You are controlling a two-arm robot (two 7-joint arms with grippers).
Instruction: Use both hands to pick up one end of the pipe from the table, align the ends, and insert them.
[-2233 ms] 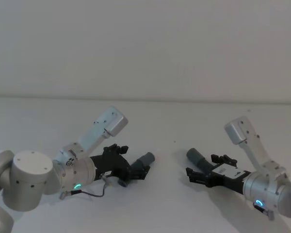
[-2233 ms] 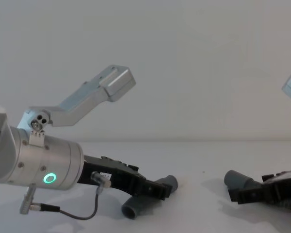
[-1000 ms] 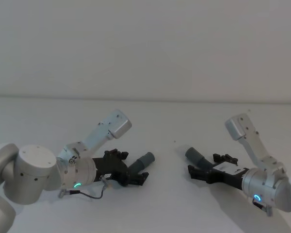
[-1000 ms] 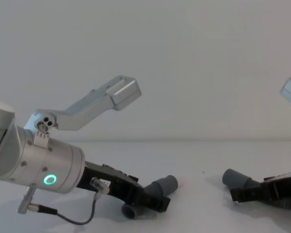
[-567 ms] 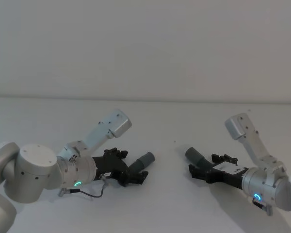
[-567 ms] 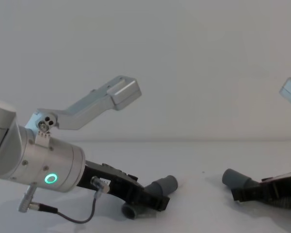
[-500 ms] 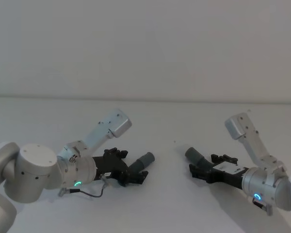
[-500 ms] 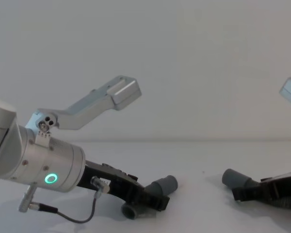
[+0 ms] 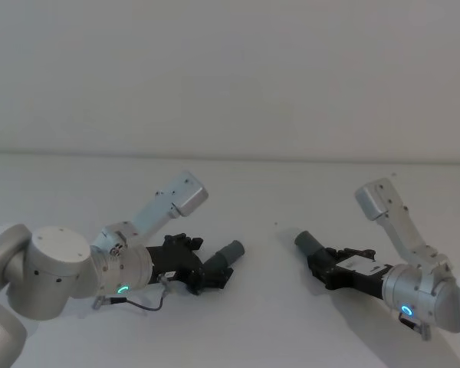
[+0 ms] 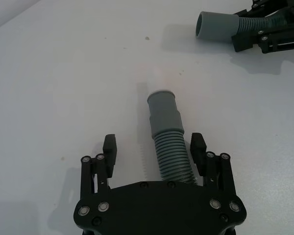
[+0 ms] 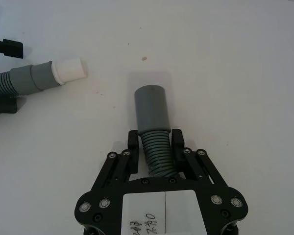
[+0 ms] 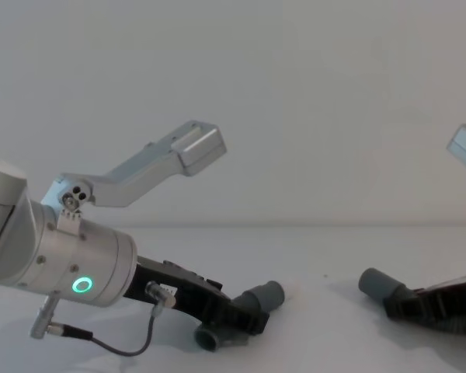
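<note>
The white tip needs to go into the round cuff (image 10: 218, 26), so my left gripper should next grab the corrugated grey pipe by its ribs behind the collar (image 10: 172, 152).
On the white table (image 9: 261, 330) lie two ends of the dark grey pipe. The left end is a stepped grey collar (image 10: 162, 110) with a white tip (image 11: 69, 69) on a ribbed section. My left gripper (image 10: 154, 147) is open, its fingers on either side of the ribs behind the collar (image 9: 230, 252). The right end is a smooth round cuff (image 11: 152, 108) on the corrugated hose (image 11: 157, 154). My right gripper (image 11: 155, 140) is shut on the hose just behind that cuff (image 9: 305, 241). Both ends point toward the gap between them.
A second round grey pipe opening (image 12: 208, 339) shows under the left gripper (image 12: 245, 318) in the chest view. Bare table lies between the two ends, and a plain wall stands behind. The right gripper (image 12: 400, 307) sits low at the right edge.
The right gripper's fingers have gone from open to shut on the hose behind the cuff. The left gripper stays open around its pipe end and has barely moved.
</note>
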